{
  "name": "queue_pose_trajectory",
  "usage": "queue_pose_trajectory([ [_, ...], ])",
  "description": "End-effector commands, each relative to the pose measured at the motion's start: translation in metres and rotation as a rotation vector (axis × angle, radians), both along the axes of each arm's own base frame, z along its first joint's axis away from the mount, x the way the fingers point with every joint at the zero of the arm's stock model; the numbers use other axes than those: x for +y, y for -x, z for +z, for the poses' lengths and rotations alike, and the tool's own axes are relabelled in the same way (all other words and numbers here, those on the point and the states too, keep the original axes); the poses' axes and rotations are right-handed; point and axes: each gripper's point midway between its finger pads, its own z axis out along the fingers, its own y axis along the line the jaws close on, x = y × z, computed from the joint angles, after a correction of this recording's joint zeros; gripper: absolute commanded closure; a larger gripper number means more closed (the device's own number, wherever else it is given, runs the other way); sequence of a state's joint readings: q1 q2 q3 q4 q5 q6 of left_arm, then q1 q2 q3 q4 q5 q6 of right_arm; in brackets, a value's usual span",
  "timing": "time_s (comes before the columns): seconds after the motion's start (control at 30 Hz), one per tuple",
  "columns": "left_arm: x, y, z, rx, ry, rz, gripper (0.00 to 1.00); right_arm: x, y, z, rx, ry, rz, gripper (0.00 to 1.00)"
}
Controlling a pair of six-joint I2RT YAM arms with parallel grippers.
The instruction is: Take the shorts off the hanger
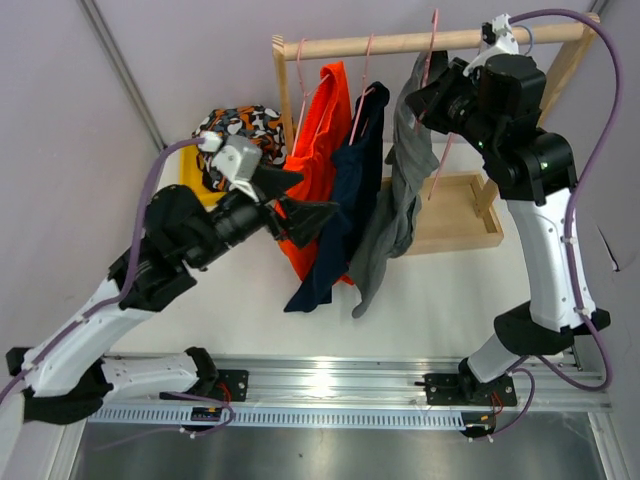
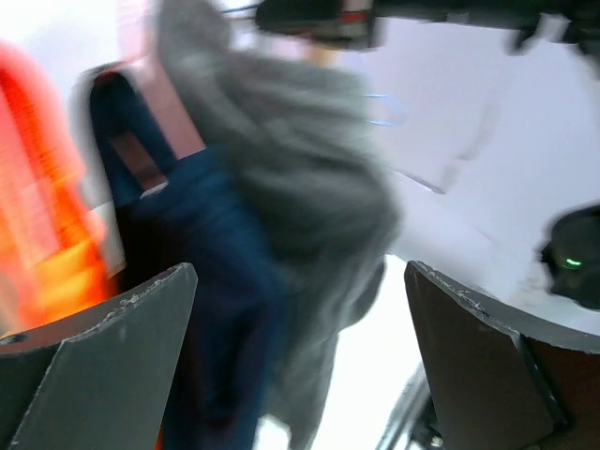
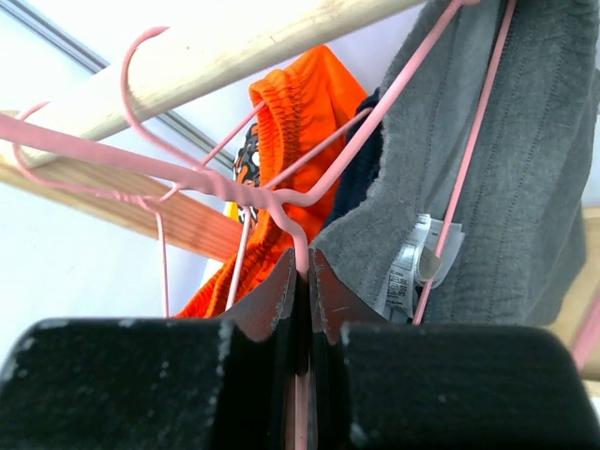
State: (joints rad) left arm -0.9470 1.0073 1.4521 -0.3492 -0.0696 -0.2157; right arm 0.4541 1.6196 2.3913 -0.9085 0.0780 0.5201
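Note:
I should grab the grey shorts [image 1: 398,195] by the loose lower leg [image 1: 380,248] with my left gripper. My right gripper is holding the hanger, so I can pull the shorts off it.
Bright orange shorts [image 1: 322,150], navy shorts [image 1: 345,215] and grey shorts [image 1: 398,195] hang on pink hangers from a wooden rail [image 1: 420,42]. The patterned orange, black and white shorts [image 1: 240,135] lie in a heap at the back left. Black shorts do not show. My right gripper [image 1: 432,98] is shut on the pink wire hanger [image 3: 302,251] of the grey shorts [image 3: 506,187], just under the rail [image 3: 234,47]. My left gripper [image 1: 318,212] is open and empty beside the orange shorts, facing the navy shorts [image 2: 202,281] and grey shorts [image 2: 300,187].
The wooden rack has slanted side posts and a shallow wooden tray base [image 1: 455,215] at the back right. A yellow object [image 1: 200,185] lies under the patterned heap. The arms' rail [image 1: 330,385] runs along the near table edge.

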Motion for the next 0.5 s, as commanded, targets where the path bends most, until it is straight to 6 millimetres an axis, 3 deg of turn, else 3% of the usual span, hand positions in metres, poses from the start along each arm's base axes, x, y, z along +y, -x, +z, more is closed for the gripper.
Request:
queue_pose_trajectory([
  [0.0, -0.057, 0.024, 0.003, -0.064, -0.019, -0.208, 0.01, -0.007, 0.032, 0.052, -0.163, -0.082, 0.02, 1.0],
  [0.1, -0.092, 0.041, -0.006, -0.088, 0.006, -0.317, 0.01, -0.003, 0.039, 0.051, -0.169, -0.08, 0.04, 1.0],
  [0.2, -0.118, 0.042, -0.032, -0.085, -0.001, -0.359, 0.0, -0.003, 0.048, 0.055, -0.175, -0.081, 0.054, 1.0],
  [0.47, -0.151, 0.026, -0.057, -0.07, -0.012, -0.344, 0.01, -0.009, 0.064, 0.053, -0.178, -0.078, 0.063, 1.0],
])
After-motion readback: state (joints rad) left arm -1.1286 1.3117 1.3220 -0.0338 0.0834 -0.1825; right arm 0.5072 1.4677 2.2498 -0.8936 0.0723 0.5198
